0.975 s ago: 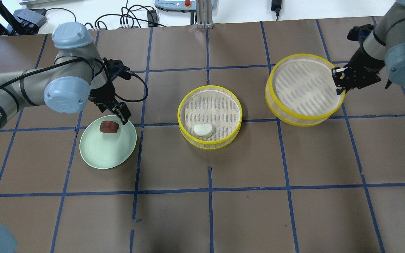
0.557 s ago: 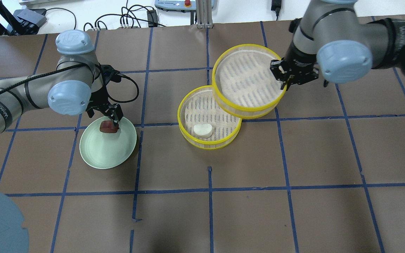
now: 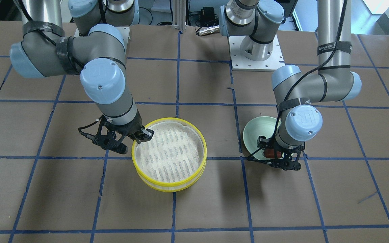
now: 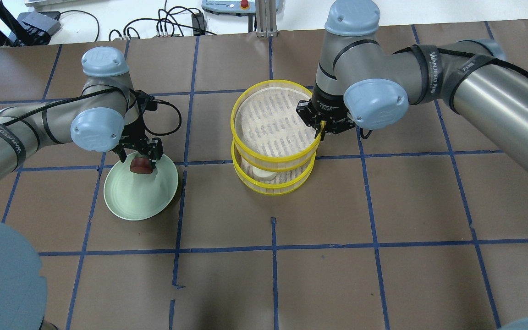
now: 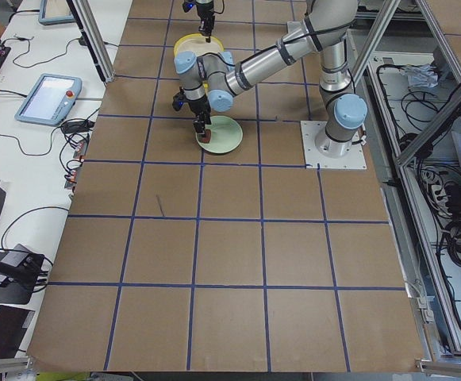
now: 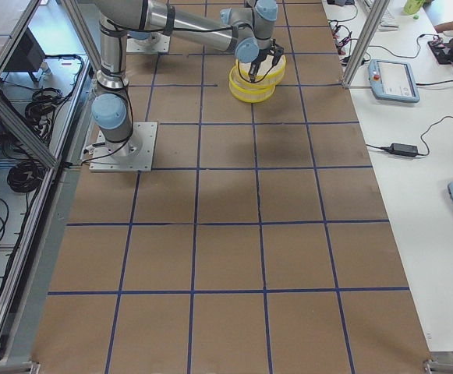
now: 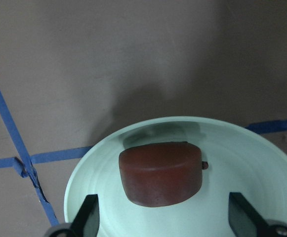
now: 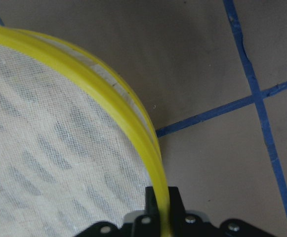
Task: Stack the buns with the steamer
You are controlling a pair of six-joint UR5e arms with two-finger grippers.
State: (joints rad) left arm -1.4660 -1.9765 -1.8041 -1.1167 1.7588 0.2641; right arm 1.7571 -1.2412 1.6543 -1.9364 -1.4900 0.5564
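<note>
Next, the left gripper grabs the reddish-brown bun by its opposite sides to stack the bun in the steamer [image 3: 169, 156].
A reddish-brown bun [image 4: 140, 166] lies on the far part of a pale green plate [image 4: 138, 199]. My left gripper [image 4: 139, 159] is open, one finger on each side of the bun; the left wrist view shows the bun [image 7: 160, 173] between the fingertips [image 7: 90, 210]. My right gripper [image 4: 321, 133] is shut on the rim of an empty yellow steamer tray [image 4: 271, 121], held directly over a second steamer tray [image 4: 268, 185]. I cannot tell whether the trays touch. A white bun [image 4: 264, 173] shows inside the lower tray.
Brown paper with blue tape lines covers the table. Cables and a teach pendant [image 4: 227, 5] lie beyond its far edge. The arm bases [image 3: 255, 50] stand at the robot's side of the table.
The right arm has carried the empty steamer tray leftwards from the table's right side to over the tray with the white bun. The left gripper has come down around the reddish-brown bun.
</note>
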